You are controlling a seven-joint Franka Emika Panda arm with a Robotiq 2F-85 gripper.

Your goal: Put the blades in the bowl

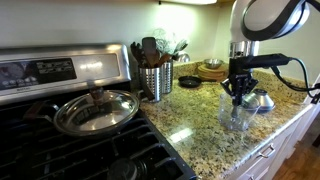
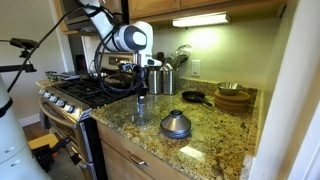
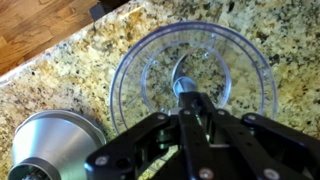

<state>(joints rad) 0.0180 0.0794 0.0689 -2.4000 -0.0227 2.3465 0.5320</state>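
Note:
The robot's gripper should open now: the middle part of the blades is over the middle of the bowl, inside the bowl's rim, so the blades would end up in the bowl.
The clear straight-sided bowl [image 3: 130,70] stands on the speckled granite counter, and it shows in both exterior views [image 1: 238,118] [image 2: 141,110]. My gripper [image 3: 188,98] hangs straight above it, with its fingertips at the bowl's mouth [image 1: 240,93] [image 2: 141,92]. The fingers are drawn together on a small grey hub, the blades [image 3: 184,86], held over the middle of the bowl. The blades' wings are mostly hidden by the fingers.
A silver dome-shaped metal piece [image 3: 50,140] [image 1: 263,100] [image 2: 176,124] sits close beside the bowl. A lidded pan [image 1: 95,110] is on the stove. Behind are a utensil holder [image 1: 155,80], a small black dish [image 1: 189,82] and a metal bowl on a stack of round wooden pieces [image 1: 211,70]. The counter edge [image 2: 150,150] is near.

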